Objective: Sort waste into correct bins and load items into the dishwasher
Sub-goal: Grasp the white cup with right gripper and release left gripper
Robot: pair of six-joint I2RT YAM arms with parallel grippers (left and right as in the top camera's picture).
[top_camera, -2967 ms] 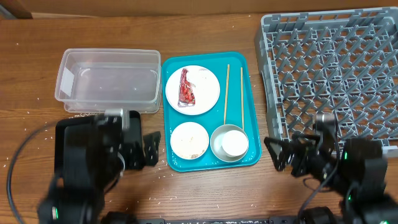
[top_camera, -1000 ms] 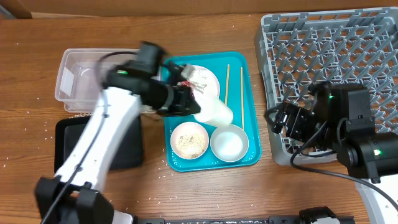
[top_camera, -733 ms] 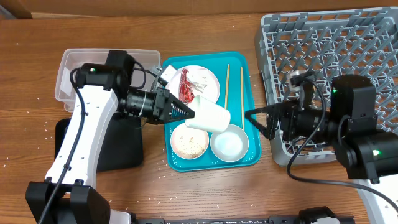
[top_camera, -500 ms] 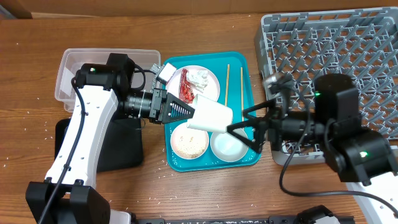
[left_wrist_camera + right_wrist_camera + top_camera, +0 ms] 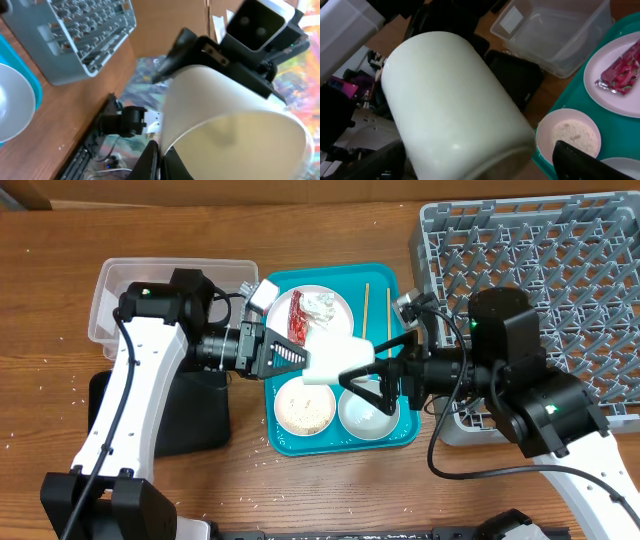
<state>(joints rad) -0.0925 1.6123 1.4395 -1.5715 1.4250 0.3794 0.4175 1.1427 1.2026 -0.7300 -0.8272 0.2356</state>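
Note:
The cup's rim is held. My right gripper should next grab the small white cup around its base, opposite that rim, to load it opening down into the dishwasher.
My left gripper is shut on the rim of the small white cup, holding it on its side above the teal tray. In the left wrist view the fingers pinch the rim of the cup. My right gripper stands open, with a finger on either side of the cup's base. In the right wrist view the cup fills the space between the jaws, with a gap at the right finger. The plate carries the red wrapper. The chopsticks lie beside it.
The teal tray also holds a small white bowl of rice and a metal bowl. The clear tub and black tray sit to the left, and the grey dish rack to the right. Grains dot the table.
My right arm has swung left from the rack, and its open jaws now straddle the cup's base. My left gripper has closed on the cup, lifted it and shifted slightly right.

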